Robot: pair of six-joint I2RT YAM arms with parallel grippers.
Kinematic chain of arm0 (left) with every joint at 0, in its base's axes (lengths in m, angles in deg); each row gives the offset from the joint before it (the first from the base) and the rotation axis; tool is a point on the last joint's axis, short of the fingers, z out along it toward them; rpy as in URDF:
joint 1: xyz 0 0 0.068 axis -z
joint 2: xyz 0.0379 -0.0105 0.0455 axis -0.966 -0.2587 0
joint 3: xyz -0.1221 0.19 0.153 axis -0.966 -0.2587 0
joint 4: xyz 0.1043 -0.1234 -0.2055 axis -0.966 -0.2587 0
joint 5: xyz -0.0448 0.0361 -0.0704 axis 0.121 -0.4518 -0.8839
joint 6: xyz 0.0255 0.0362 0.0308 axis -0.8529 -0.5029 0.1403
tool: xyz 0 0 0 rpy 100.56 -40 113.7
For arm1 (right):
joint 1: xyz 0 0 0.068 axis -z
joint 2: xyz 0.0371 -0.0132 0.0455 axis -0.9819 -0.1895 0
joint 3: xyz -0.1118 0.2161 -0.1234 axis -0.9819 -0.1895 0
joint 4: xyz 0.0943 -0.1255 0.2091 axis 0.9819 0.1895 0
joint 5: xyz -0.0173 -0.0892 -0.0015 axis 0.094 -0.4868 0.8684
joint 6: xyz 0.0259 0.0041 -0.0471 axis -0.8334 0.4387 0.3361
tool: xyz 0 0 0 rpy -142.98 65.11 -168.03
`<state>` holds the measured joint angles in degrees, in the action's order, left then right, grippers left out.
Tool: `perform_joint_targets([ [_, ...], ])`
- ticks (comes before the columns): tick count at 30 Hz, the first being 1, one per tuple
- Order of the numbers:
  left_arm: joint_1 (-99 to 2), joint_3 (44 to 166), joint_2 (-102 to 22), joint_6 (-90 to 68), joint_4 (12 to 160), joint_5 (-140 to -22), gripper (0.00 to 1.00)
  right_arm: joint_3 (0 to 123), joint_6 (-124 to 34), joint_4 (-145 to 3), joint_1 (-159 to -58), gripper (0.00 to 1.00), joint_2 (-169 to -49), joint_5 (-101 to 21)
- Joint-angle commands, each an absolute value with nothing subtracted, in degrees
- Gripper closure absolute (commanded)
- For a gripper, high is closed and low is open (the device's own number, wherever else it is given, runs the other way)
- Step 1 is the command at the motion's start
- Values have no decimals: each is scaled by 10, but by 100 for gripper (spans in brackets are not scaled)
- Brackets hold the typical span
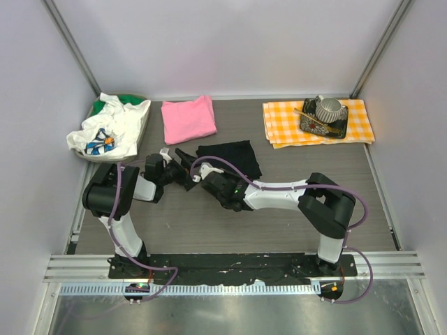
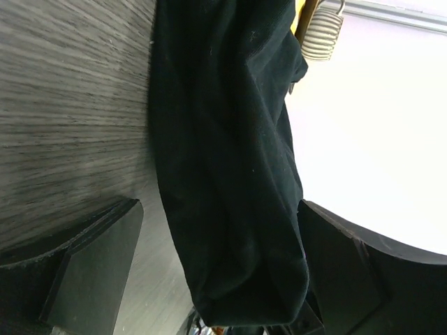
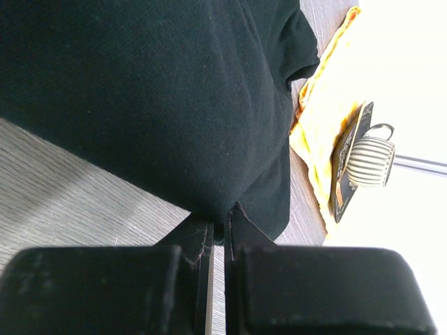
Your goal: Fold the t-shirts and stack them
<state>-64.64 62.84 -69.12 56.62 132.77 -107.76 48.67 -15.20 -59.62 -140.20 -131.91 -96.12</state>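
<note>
The left gripper grips the black t-shirt's bunched corner from either side next, to stack the folded black t-shirt on the pink t-shirt (image 1: 188, 118).
The black t-shirt (image 1: 230, 156) lies folded on the table's middle; it also shows in the left wrist view (image 2: 230, 153) and the right wrist view (image 3: 160, 91). The pink t-shirt (image 1: 188, 118) lies folded behind it, to the left. My right gripper (image 1: 201, 174) (image 3: 225, 222) is shut on the black shirt's near left edge. My left gripper (image 1: 179, 166) (image 2: 222, 279) is open at the same end, its fingers (image 2: 91, 265) either side of the shirt's bunched corner without closing on it.
A crumpled white and green cloth pile (image 1: 110, 129) sits at the far left. The orange-and-white checked cloth (image 1: 283, 124) lies at the far right with a dark tray (image 1: 336, 130) and a striped cup (image 1: 328, 108) on it. Walls enclose the table.
</note>
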Motion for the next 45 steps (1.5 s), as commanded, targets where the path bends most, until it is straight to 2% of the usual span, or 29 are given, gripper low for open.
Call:
perform_joint_targets([
  [1,-648,634,-708,546,1239,-1076,0,512,-146,-610,-1414,99,-1284,-984],
  [30,-613,654,-774,581,1319,-1073,0,531,-156,-595,-1463,99,-1273,-1010],
  [31,-613,655,-774,580,1319,-1073,3,530,-158,-595,-1465,99,-1274,-1011],
  [34,-613,663,-771,577,1307,-1080,25,531,-159,-593,-1468,99,-1277,-1013],
  [35,-613,666,-772,575,1299,-1083,38,531,-161,-590,-1469,99,-1276,-1012],
  [37,-613,669,-769,573,1295,-1086,51,531,-161,-587,-1469,99,-1275,-1014],
  [38,-613,669,-768,573,1293,-1086,64,531,-167,-583,-1471,99,-1275,-1015],
  [39,-613,669,-767,570,1290,-1085,69,529,-169,-582,-1471,99,-1274,-1017],
  [40,-613,672,-767,568,1283,-1087,80,528,-170,-583,-1471,99,-1274,-1020],
  [43,-613,675,-760,564,1271,-1087,100,523,-178,-581,-1472,99,-1270,-1028],
  [44,-613,676,-757,561,1267,-1086,100,517,-183,-581,-1474,89,-1267,-1033],
  [45,-613,677,-754,558,1261,-1086,100,514,-187,-581,-1475,75,-1264,-1040],
])
